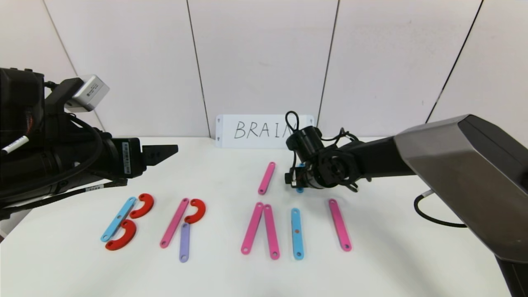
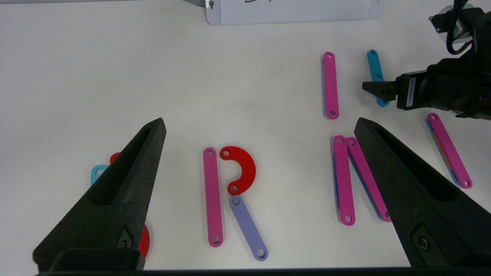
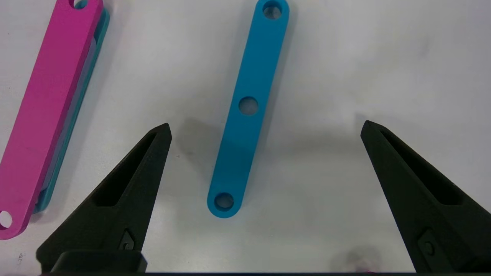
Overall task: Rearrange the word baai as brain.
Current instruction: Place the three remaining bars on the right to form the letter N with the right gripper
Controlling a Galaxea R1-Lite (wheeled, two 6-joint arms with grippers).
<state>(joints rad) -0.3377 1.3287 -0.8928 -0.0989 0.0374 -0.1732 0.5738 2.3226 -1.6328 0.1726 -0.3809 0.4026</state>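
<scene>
The short blue strip would be likely to tip if held by one end [image 3: 224, 202]. Next, my right gripper takes hold of it around its middle hole [image 3: 248, 106].
Flat plastic pieces lie in a row on the white table. At the left, a blue strip [image 1: 119, 218] and two red curves [image 1: 142, 205] form a B. A pink strip [image 1: 174, 222], a red curve [image 1: 196, 210] and a purple strip [image 1: 184, 242] form an R. Two pink strips [image 1: 252, 227] lean together, followed by a blue strip [image 1: 297, 233] and a pink strip [image 1: 340, 225]. Behind the row lie a loose pink strip [image 1: 266, 177] and a blue strip [image 3: 239, 153]. My right gripper [image 3: 264, 126] hovers open over that blue strip. My left gripper [image 2: 259, 124] is open above the R, holding nothing.
A white card handwritten BRAIN [image 1: 264, 130] leans against the wall at the back of the table. The right arm [image 1: 371, 161] reaches in across the table's right side. A black cable [image 1: 429, 214] lies by it.
</scene>
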